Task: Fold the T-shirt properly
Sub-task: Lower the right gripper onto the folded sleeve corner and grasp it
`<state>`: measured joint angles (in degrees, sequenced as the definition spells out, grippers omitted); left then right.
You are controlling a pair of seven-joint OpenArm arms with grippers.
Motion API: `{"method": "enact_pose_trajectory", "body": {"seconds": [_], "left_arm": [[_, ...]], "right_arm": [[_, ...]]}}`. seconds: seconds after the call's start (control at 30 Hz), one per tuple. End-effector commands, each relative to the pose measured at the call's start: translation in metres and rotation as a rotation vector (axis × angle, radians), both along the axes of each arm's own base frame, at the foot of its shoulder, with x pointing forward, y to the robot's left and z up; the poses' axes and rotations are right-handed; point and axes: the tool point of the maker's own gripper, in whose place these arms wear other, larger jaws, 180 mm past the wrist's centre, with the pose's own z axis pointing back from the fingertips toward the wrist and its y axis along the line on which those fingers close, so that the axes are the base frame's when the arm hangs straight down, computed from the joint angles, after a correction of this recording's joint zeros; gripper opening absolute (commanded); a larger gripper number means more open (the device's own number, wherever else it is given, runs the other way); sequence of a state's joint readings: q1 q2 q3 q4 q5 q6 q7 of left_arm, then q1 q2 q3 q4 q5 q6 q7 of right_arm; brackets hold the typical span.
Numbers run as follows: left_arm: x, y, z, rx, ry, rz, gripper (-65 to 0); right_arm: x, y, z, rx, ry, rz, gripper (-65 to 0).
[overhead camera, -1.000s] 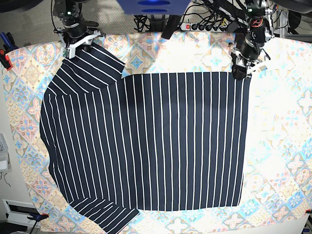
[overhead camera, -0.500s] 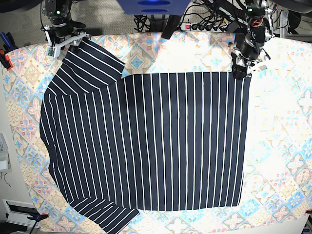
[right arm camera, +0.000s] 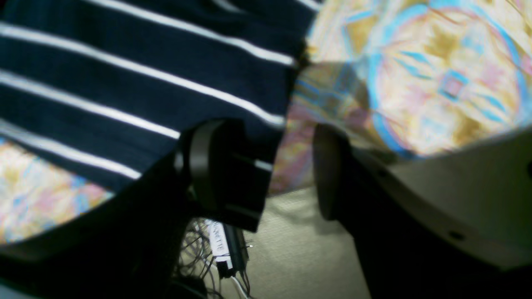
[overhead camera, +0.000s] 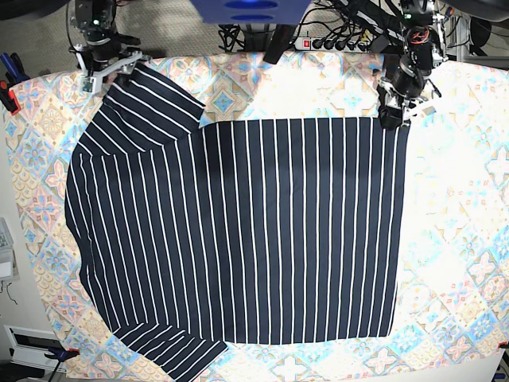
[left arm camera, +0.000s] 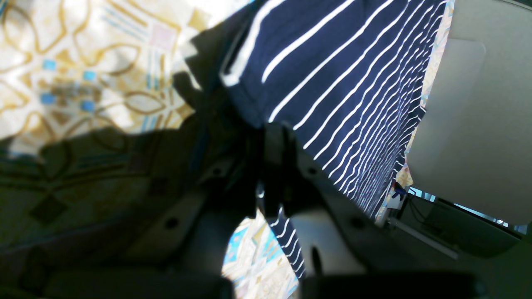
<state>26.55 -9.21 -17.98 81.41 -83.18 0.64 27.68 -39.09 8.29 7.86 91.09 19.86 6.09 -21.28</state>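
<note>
The sleeve's edge lies between the right gripper's fingers, so the right gripper needs to close, which would hold the near sleeve's edge (overhead camera: 127, 70) (right arm camera: 267, 144).
The dark navy T-shirt (overhead camera: 238, 231) with thin white stripes lies spread flat on the tablecloth. Its sleeves are at the left and its hem at the right. My left gripper (overhead camera: 392, 119) is at the far right hem corner. In the left wrist view it (left arm camera: 268, 128) is shut on that corner of the T-shirt (left arm camera: 341, 74). My right gripper (overhead camera: 107, 76) is at the end of the far sleeve. In the right wrist view its jaws (right arm camera: 266, 170) stand apart, and the sleeve edge (right arm camera: 124, 83) drapes over one finger (right arm camera: 203, 166).
The pastel tile-patterned tablecloth (overhead camera: 461, 239) covers the table. A power strip and cables (overhead camera: 334, 44) lie behind the far edge. Clamps sit at the left edge (overhead camera: 8, 95) and the near left corner (overhead camera: 60, 352). Floor and cables (right arm camera: 224, 249) show below the table edge.
My right gripper has moved left and back at the sleeve end, while the far sleeve has stayed in place. The left gripper has not moved.
</note>
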Motion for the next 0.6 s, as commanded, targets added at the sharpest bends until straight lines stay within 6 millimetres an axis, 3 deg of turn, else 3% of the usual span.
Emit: {"method": "enact_pose_trajectory", "body": {"seconds": [0.0,0.43,0.57], "left_arm": [[0.0039,0.0032,0.0069,0.008,-0.026,-0.005,-65.0],[0.0039,0.0032,0.0069,0.008,-0.026,-0.005,-65.0],[0.0032,0.0032,0.0067,0.008,-0.024,-0.005,-65.0]], "right_arm": [[-0.0050,0.0129,-0.0022,0.046,0.019,0.026,-36.5],[-0.0134,0.0186,-0.0083,0.062,0.076,0.040,-63.7],[-0.0053,0.0200,-0.0004,0.059,0.047,0.048,-65.0]]}}
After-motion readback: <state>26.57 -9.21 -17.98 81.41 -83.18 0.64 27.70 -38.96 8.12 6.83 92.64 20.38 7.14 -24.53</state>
